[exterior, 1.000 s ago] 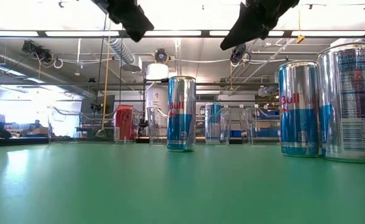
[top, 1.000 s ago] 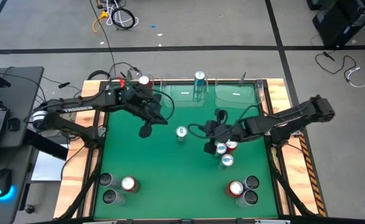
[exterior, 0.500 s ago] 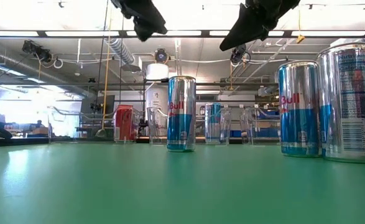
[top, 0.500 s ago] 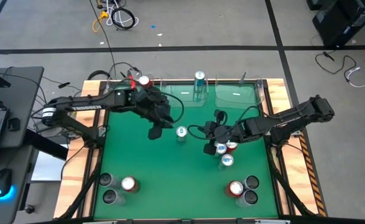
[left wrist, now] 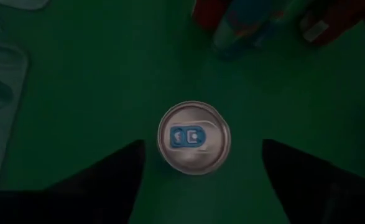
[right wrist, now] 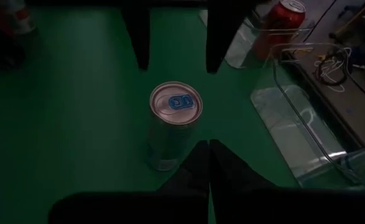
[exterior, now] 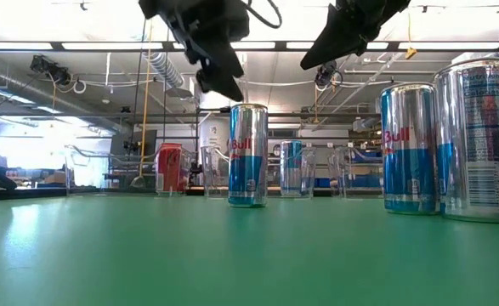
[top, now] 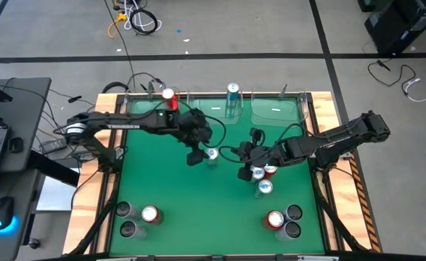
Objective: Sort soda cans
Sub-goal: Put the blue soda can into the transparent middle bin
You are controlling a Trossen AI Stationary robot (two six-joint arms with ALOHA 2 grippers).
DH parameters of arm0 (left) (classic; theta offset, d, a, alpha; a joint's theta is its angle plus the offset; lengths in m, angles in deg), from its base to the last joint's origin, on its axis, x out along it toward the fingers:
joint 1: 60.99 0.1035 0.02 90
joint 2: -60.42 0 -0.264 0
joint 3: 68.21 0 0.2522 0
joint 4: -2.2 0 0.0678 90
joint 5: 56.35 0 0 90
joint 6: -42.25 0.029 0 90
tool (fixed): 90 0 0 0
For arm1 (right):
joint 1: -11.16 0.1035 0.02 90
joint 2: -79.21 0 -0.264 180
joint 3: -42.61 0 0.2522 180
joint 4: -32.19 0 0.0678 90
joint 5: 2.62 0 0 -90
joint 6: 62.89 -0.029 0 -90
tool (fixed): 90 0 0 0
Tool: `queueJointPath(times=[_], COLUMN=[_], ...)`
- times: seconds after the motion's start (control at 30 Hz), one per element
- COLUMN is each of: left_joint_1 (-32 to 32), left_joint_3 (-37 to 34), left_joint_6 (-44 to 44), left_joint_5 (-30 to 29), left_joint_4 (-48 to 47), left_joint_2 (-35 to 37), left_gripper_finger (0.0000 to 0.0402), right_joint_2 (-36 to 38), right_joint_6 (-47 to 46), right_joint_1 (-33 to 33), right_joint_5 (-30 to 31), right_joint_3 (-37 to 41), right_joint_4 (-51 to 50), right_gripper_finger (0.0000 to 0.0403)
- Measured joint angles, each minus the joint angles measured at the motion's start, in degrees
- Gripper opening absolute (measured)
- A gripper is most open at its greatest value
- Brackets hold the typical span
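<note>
The left gripper isn't ready to close yet: its fingers are above the silvery top of the can, so it needs to move down first and then close on the can.
A light blue-and-white can (top: 212,154) stands upright on the green table, also in the low view (exterior: 248,155). My left gripper (top: 196,154) hangs open just above it. In the left wrist view (left wrist: 202,149) its two fingers stand either side of the can's silvery top (left wrist: 193,137) without touching. My right gripper (top: 244,172) is shut and empty, raised to the right of that can, beside a cluster of two blue cans (top: 257,173) and a red one (top: 270,170). The right wrist view shows its shut fingers (right wrist: 208,163) and the same can (right wrist: 175,106).
Clear bins (top: 274,109) line the far edge; one holds a red can (top: 169,95), another a blue can (top: 232,90). Two grey cans and a red can (top: 150,214) stand near left. A red can (top: 275,219) and two grey ones stand near right.
My left gripper has moved from the far left toward the table's right and a little nearer, coming down over the lone blue can. The cans have not moved.
</note>
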Motion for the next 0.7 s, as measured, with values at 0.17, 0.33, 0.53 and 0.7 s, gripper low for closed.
queueJointPath(times=[0.17, 0.33, 0.53, 0.7], left_joint_1=[0.00, 0.00, -0.19, -0.31], left_joint_3=[0.00, 0.00, 0.00, 0.00], left_joint_6=[-0.59, -0.78, -0.81, -0.25], left_joint_5=[0.22, 0.93, 3.01, 1.80], left_joint_4=[1.56, 2.20, 2.28, 2.21], left_joint_2=[-2.63, -5.15, -8.01, -9.14], left_gripper_finger=[0.0337, 0.0338, 0.0338, 0.0336], right_joint_2=[-0.02, -0.04, -0.04, -0.04], right_joint_6=[-0.02, 0.00, 0.02, 0.00], right_joint_1=[0.00, 0.04, 0.04, 0.04], right_joint_5=[-0.17, -0.17, -0.17, -0.19], right_joint_3=[0.00, 0.00, 0.00, 0.00], right_joint_4=[0.00, -0.03, -0.06, -0.07], right_gripper_finger=[0.0000, 0.0000, 0.0000, 0.0000])
